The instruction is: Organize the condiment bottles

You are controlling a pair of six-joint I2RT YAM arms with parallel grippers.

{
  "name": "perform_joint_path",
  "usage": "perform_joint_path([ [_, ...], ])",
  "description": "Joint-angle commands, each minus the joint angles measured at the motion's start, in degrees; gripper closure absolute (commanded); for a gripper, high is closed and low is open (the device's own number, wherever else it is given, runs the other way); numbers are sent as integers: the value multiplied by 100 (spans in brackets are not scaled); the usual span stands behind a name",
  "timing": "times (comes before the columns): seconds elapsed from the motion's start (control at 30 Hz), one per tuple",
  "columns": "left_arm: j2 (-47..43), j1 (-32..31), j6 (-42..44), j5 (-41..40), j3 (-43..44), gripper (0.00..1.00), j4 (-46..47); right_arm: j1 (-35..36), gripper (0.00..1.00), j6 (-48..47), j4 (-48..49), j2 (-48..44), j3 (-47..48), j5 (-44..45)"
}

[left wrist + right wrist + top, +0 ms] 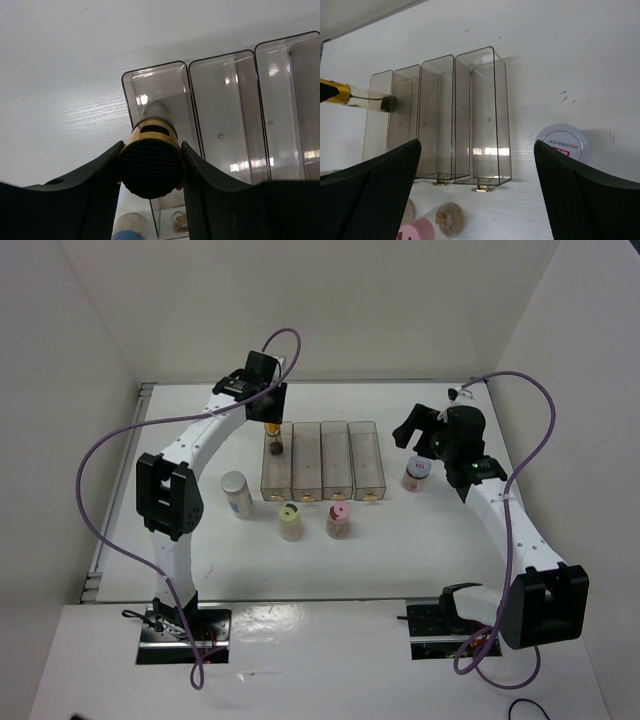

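The dark bottle hangs upright with its lower end between the sides of its clear bin and would stay standing there, so the robot's left gripper needs to release it now.
My left gripper [271,423] is shut on the clear bottle with the gold band [274,442] and a dark clump at its bottom, held by its cap [151,169]. The bottle hangs upright with its lower end at the far end of the leftmost clear bin [160,82]. It also shows in the right wrist view [367,98]. My right gripper [424,443] is open and empty above the reddish-brown jar [416,475], whose white lid [561,143] lies by my right finger. The white blue-lidded bottle [237,494] stands to the left of the bins, by their front end; the beige yellow-lidded bottle [290,521] and the brown pink-lidded bottle [339,521] stand in front of the bins.
Four clear rectangular bins [337,460] stand side by side at the middle of the table, long sides running front to back; the three right ones [480,100] hold nothing. White walls close in the table at the back and both sides.
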Motion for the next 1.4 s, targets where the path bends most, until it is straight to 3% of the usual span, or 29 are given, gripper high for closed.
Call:
perform_joint_path([
  [0.0,58,-23,5,-19,11,73,295,40,2,31,134,-160,58,-17],
  [0.33,163,-23,-48,113,-42,46,295,40,2,-74,-94,-108,226,-122],
  [0.6,163,-23,-48,113,-42,32,295,40,2,-127,-200,-108,278,-123],
  [0.83,-30,-23,-48,182,107,0,128,40,2,-127,-200,-160,331,-228],
  [1.2,-1040,-23,-48,351,933,0,-417,40,2,-188,-148,-213,339,-438],
  [1.37,-1997,196,-380,-98,533,0,-716,40,2,-241,-148,-99,656,-614],
])
